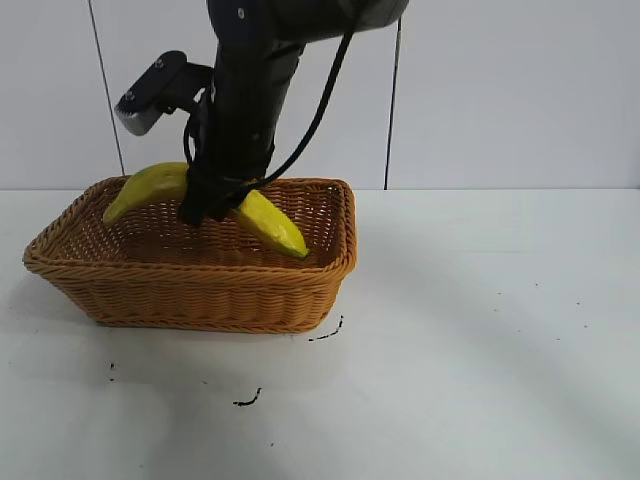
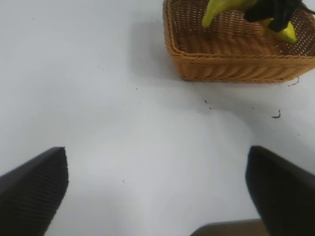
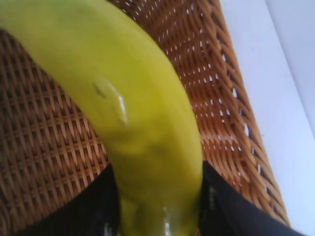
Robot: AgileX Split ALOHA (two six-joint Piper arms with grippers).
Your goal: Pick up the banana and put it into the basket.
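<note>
My right gripper should release the banana now. I hold the banana low and its lower end is inside the basket's rim, so the banana would lie in the basket.
The yellow banana (image 1: 150,185) is gripped at its middle by my right gripper (image 1: 205,208), which is shut on it over the wicker basket (image 1: 200,295). One end of the banana points down over the left part of the basket's inside. The other end (image 1: 275,228) dips inside, near the right wall. In the right wrist view the banana (image 3: 138,108) fills the frame between the black fingers (image 3: 231,209), with the basket's weave (image 3: 44,147) behind it. My left gripper (image 2: 156,164) is open and empty over bare table, well away from the basket (image 2: 231,66) and banana (image 2: 219,10).
The basket stands on a white table (image 1: 480,330) with a few small black marks (image 1: 247,400) in front of it. A white wall with thin vertical cables (image 1: 392,120) lies behind.
</note>
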